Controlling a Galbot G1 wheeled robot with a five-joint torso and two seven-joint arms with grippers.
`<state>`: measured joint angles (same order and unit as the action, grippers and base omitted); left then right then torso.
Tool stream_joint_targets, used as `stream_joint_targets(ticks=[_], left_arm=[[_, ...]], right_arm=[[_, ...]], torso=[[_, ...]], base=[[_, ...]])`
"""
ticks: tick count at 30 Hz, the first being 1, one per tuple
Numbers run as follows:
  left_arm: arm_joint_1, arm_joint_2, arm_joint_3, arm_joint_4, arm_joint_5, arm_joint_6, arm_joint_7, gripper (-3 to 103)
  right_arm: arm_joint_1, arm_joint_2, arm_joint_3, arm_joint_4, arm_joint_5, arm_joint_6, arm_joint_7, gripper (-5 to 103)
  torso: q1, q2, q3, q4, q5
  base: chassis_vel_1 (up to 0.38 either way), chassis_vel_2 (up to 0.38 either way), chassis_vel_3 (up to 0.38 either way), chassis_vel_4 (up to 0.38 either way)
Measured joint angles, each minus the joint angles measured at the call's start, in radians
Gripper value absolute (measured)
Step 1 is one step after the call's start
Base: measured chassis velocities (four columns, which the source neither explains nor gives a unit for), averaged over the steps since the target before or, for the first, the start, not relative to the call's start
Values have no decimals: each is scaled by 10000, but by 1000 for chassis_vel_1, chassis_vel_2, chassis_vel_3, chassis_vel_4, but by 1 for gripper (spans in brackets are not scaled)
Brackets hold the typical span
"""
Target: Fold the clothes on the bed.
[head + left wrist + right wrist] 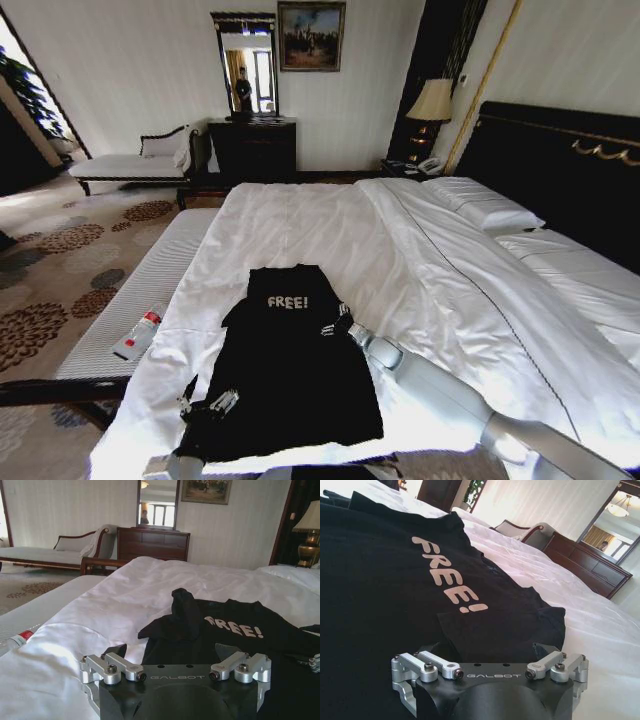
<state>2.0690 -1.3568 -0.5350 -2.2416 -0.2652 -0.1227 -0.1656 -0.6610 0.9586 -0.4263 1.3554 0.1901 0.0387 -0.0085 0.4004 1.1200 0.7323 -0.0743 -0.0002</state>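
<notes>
My right gripper needs to grip the turned-in sleeve point(328, 308) of the black T-shirt point(285, 370) next. Then the shirt can be laid out flat for folding.
The clothes, a black T-shirt point(285, 370) with white "FREE!" lettering, lie flat on the white duvet of the bed point(300, 220), near its close edge. Both sleeves are turned in over the chest. My left gripper point(212, 403) hovers above the shirt's lower left corner. In the left wrist view this gripper point(172, 652) is open, its fingers spread across the left edge of the black cloth point(240, 645). My right gripper point(338, 322) sits at the shirt's right side by the folded sleeve. In the right wrist view it point(485, 650) is open above the shirt point(380, 570), holding nothing.
A padded bench point(150, 290) runs along the bed's left side with a red-labelled bottle point(140, 335) on it. Pillows point(490, 205) and a dark headboard point(560, 160) are at the right. A chaise longue point(130, 165) and dark dresser point(252, 148) stand by the far wall.
</notes>
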Motion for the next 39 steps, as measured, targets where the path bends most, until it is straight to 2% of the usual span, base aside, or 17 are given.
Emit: stream_joint_targets(ticks=[19, 20, 23, 24, 25, 28, 30, 32, 33, 34, 36, 39], left_arm=[[44, -110, -162, -122, -189, -47, -7, 100], [57, -122, -156, -115, -200, -55, -7, 100], [81, -127, -152, -82, -205, -80, -7, 100], [93, -127, -153, -68, -205, -91, -7, 100], [113, -125, -163, -63, -205, -105, -3, 100], [127, -116, -188, -69, -206, -113, 3, 100], [137, -105, -231, -108, -231, -116, 9, 100], [137, -101, -237, -115, -238, -116, 11, 100], [137, -92, -249, -122, -253, -116, 12, 100], [134, -87, -255, -129, -275, -116, 14, 100], [123, -86, -255, -132, -298, -115, 15, 100], [97, -82, -254, -133, -333, -115, 19, 100]], right_arm=[[792, 168, -382, -799, -12, 39, 72, 100], [805, 158, -392, -799, -3, 63, 64, 102], [807, 150, -406, -779, -3, 115, 63, 94], [806, 149, -408, -756, -3, 140, 63, 94], [800, 149, -411, -707, -9, 173, 63, 83], [788, 152, -414, -663, -10, 195, 62, 78], [785, 162, -423, -606, -10, 202, 64, 66], [784, 163, -424, -589, -9, 204, 65, 66], [782, 161, -425, -548, -8, 204, 71, 61], [777, 152, -429, -499, -3, 204, 77, 50], [771, 140, -429, -460, 14, 204, 83, 50], [749, 111, -429, -408, 63, 202, 96, 34]], torso=[[1, 0, 1, 0, 1], [0, 0, 0, 0, 1], [0, -1, 0, -1, 1], [0, -1, 0, -1, 1], [1, 0, 0, 0, 1], [0, 0, 0, 0, 1], [0, -1, 0, 0, 1], [0, -1, 0, 0, 1], [0, -1, 1, 0, 1], [1, 0, 0, 0, 1], [1, -1, 0, 0, 1], [1, 0, 0, 0, 1]], base=[[0, 0, 0, 0], [0, 0, 0, 0], [0, 0, 0, 0], [0, 0, 0, 0], [0, 0, 0, 0], [0, 0, 0, 0], [0, 0, 0, 0], [0, 0, 0, 0], [0, 0, 0, 0], [0, 0, 0, 0], [0, 0, 0, 0], [0, 0, 0, 0]])
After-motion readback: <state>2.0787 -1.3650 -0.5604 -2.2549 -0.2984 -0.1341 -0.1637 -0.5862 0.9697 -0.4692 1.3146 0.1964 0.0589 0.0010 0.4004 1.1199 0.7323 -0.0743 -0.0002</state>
